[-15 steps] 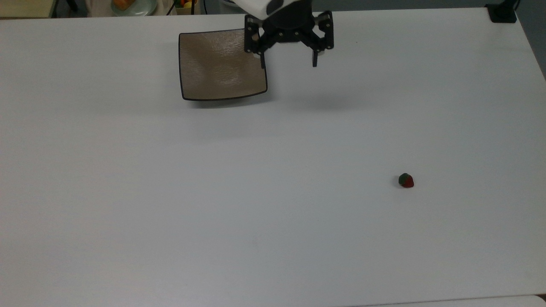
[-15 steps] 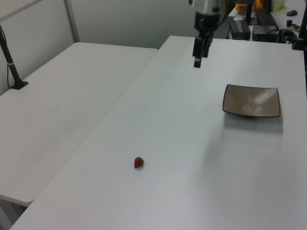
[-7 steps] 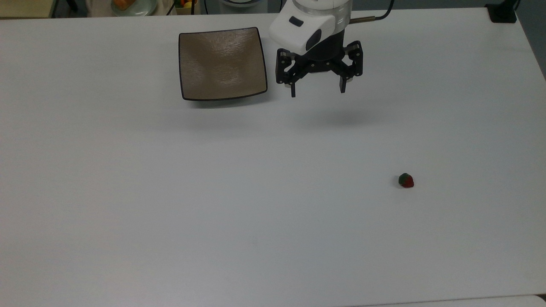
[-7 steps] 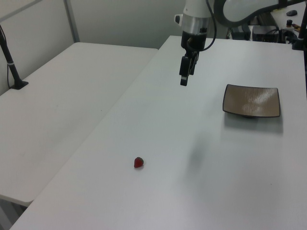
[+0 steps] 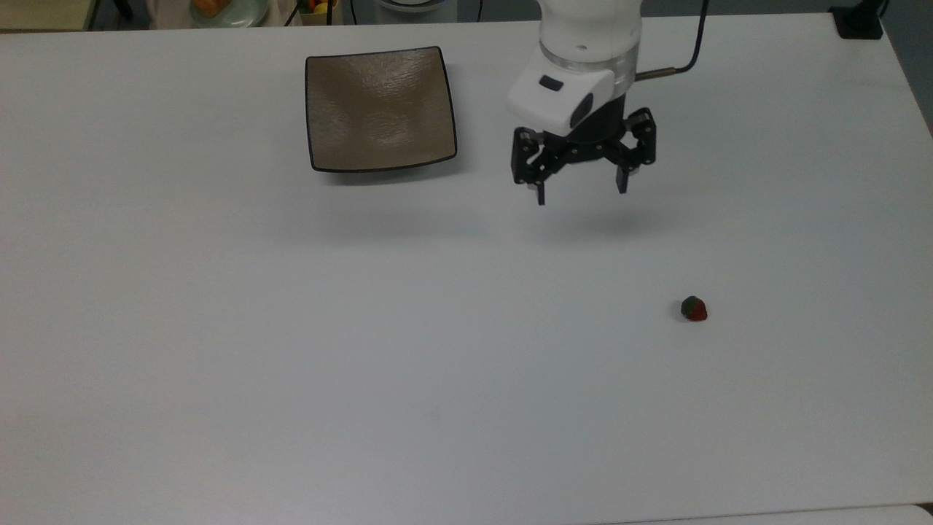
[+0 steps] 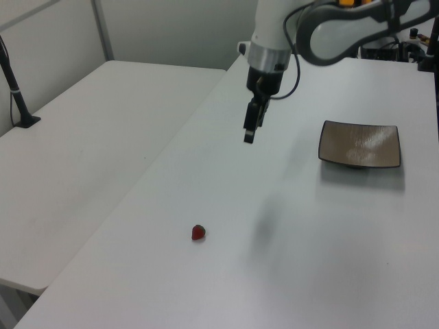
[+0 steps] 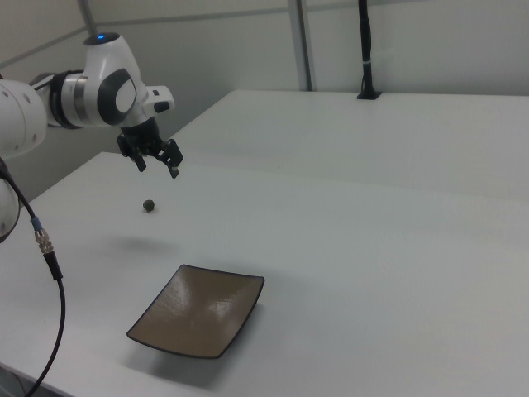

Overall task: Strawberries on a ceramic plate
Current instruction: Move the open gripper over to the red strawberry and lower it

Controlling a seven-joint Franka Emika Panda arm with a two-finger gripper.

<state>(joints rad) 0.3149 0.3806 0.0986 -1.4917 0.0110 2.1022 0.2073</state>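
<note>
I should next put the small strawberry on the ceramic plate (image 6: 359,143), so I need to grab the strawberry by its red body (image 6: 198,234).
A tiny red strawberry (image 5: 694,309) with a dark green cap lies on the white table, toward the top view's right; I also see the strawberry (image 6: 198,232) in the left view and, as a dark dot, the strawberry (image 7: 149,205) in the right view. The square tan-brown ceramic plate (image 5: 379,108) sits bare near the table's far edge, also seen as the plate (image 6: 359,143) and the plate (image 7: 200,310). My gripper (image 5: 581,194) hangs open above the table, between plate and strawberry, holding nothing. It appears too as the gripper (image 6: 248,134) and the gripper (image 7: 157,168).
A round pale green dish (image 5: 227,10) with food sits beyond the table's far edge in the top view. A black post base (image 5: 857,22) stands at the far right corner. A second white table (image 6: 89,137) adjoins on the left view's left.
My gripper has moved away from the plate's edge, toward the top view's right and bottom and nearer the strawberry, staying open. Plate and strawberry have not moved.
</note>
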